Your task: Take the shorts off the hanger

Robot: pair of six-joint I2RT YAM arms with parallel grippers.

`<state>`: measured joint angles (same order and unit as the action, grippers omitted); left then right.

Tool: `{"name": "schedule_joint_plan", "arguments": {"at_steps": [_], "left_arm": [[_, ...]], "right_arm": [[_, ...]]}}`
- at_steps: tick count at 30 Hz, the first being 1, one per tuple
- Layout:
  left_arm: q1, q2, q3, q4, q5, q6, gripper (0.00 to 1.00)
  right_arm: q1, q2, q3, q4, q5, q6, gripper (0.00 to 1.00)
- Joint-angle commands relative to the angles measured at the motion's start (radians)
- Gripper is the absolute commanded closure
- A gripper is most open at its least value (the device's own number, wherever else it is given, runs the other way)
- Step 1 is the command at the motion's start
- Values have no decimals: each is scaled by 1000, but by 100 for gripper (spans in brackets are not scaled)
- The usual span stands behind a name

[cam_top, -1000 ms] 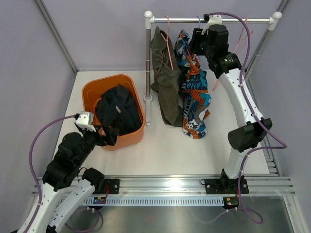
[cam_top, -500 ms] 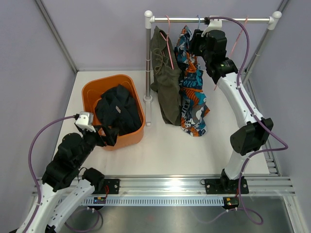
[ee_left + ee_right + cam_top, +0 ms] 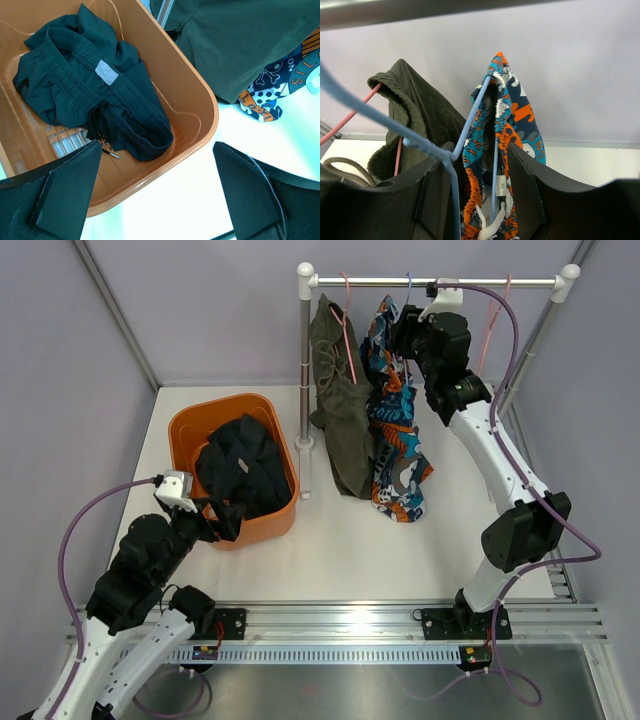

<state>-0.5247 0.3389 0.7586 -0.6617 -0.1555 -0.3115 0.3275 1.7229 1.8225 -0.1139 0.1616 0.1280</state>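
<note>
The blue hanger's neck, where the hook meets the arms, is the part my right gripper will grab next. The waistband [image 3: 504,125] stays free for my left gripper to take the shorts off.
The patterned blue-and-orange shorts [image 3: 398,440] hang on a blue hanger [image 3: 470,117] from the rail [image 3: 380,282]. My right gripper [image 3: 402,335] is up at their waistband. In the right wrist view the right gripper [image 3: 479,155] is open, its fingers either side of the elastic waistband [image 3: 504,125] and the hanger's wire. Olive shorts [image 3: 340,410] hang on a pink hanger [image 3: 347,315] just to the left. My left gripper [image 3: 156,150] is open and empty, low over the near rim of the orange basket [image 3: 200,415].
The basket holds dark shorts [image 3: 240,465]. The rack's white post [image 3: 304,370] stands between the basket and the hanging clothes. An empty pink hanger [image 3: 495,315] hangs at the rail's right end. The grey side walls close in on both sides.
My right gripper has turned a little in place, and the patterned shorts hang much as before. The left arm has not moved.
</note>
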Motion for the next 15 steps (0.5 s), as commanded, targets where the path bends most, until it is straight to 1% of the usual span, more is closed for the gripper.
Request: {"name": "schedule_joint_plan", "arguments": {"at_steps": [1,8,11,15], "left_arm": [[-8,-12,-4,17,-19,-6,1],[-11,-11,-4,16,-21,-8,1],[-12,-12,-4,16,-24,-8,1],[-14,-12,-4,16,-27,-8,1]], "right_arm": [[16,-71,-22,97,42,-8,44],[18,-34,32,69,56,-18,44],[18,-3,90,25,56,-18,44],[22,4,95,34,58,-24,44]]}}
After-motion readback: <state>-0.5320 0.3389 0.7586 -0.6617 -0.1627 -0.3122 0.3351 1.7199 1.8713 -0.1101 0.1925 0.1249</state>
